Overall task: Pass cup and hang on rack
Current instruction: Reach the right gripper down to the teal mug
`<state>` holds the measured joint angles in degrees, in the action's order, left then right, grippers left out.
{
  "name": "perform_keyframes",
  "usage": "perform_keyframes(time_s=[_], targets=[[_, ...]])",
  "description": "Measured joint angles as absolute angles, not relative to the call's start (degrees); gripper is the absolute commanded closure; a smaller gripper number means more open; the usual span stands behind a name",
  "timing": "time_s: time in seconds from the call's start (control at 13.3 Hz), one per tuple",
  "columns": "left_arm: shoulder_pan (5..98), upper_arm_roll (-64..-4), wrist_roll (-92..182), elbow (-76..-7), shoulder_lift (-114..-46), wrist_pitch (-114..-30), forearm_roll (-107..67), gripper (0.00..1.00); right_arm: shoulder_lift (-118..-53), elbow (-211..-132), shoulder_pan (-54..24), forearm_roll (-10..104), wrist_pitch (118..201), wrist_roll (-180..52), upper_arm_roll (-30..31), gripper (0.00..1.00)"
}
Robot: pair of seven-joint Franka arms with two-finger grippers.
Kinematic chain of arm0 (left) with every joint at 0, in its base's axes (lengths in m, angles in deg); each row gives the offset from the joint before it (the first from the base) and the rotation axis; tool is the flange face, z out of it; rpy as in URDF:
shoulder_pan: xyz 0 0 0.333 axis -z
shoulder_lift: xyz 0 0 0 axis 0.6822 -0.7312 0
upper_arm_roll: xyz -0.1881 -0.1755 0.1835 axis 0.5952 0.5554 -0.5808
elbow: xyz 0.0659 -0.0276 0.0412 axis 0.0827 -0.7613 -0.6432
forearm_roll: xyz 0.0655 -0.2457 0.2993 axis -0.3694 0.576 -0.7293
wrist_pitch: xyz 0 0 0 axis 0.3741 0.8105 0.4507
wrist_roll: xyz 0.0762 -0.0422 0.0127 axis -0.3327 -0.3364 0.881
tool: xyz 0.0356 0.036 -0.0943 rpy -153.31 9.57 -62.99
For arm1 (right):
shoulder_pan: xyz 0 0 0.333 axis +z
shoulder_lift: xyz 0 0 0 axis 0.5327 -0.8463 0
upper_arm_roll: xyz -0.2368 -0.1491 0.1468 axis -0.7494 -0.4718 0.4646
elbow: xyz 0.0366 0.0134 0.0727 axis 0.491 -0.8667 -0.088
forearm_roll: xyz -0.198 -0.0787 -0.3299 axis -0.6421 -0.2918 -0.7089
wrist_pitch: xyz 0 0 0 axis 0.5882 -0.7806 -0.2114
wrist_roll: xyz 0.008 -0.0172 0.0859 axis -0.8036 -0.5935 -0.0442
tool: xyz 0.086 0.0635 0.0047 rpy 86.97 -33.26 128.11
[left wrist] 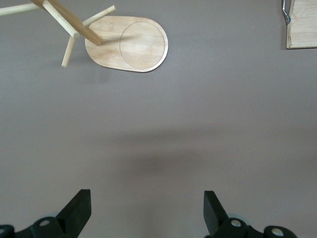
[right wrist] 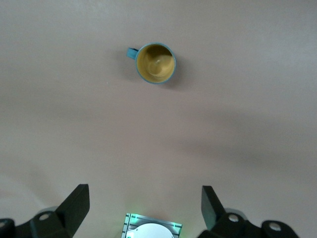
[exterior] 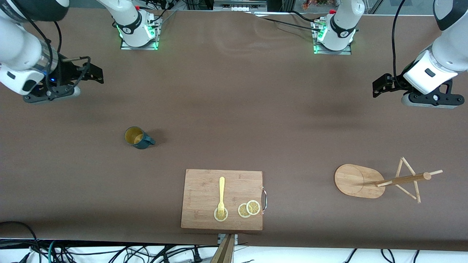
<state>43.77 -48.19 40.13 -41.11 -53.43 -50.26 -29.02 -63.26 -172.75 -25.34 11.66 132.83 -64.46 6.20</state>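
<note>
The cup should next be grabbed by its rim (exterior: 126, 133) opposite the cup's handle with my right gripper, so the handle stays free for hanging on the rack (exterior: 360, 180).
The cup (exterior: 138, 137), dark teal with a mustard-yellow inside, stands upright on the brown table toward the right arm's end; it also shows in the right wrist view (right wrist: 155, 63). The rack (exterior: 360, 180), a light wooden mug tree on an oval base with thin pegs, stands toward the left arm's end; it also shows in the left wrist view (left wrist: 130, 43). My right gripper (exterior: 92, 73) is open and empty, up in the air away from the cup. My left gripper (exterior: 381, 86) is open and empty, over bare table away from the rack.
A rectangular wooden cutting board (exterior: 204, 182) lies near the front edge of the table, holding a yellow fork (exterior: 221, 193) and lemon slices (exterior: 249, 209). Its corner shows in the left wrist view (left wrist: 302, 25). The right arm's base (right wrist: 152, 230) shows in the right wrist view.
</note>
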Motion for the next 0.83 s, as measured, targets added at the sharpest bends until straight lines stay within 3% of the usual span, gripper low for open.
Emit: perform_keyframes(time_s=[0.38,0.83], targets=[[43.77,-48.19,40.13,-41.12,-53.43,-50.26,-29.02,0.00,-66.45,-185.09,-25.48,11.67,148.96,-64.72,4.51,0.01],[43.77,-48.19,40.13,-41.12,-53.43,-50.26,-29.02,0.00,-78.63,-185.10,-25.61,11.68,164.85,-64.72,3.74,0.07]])
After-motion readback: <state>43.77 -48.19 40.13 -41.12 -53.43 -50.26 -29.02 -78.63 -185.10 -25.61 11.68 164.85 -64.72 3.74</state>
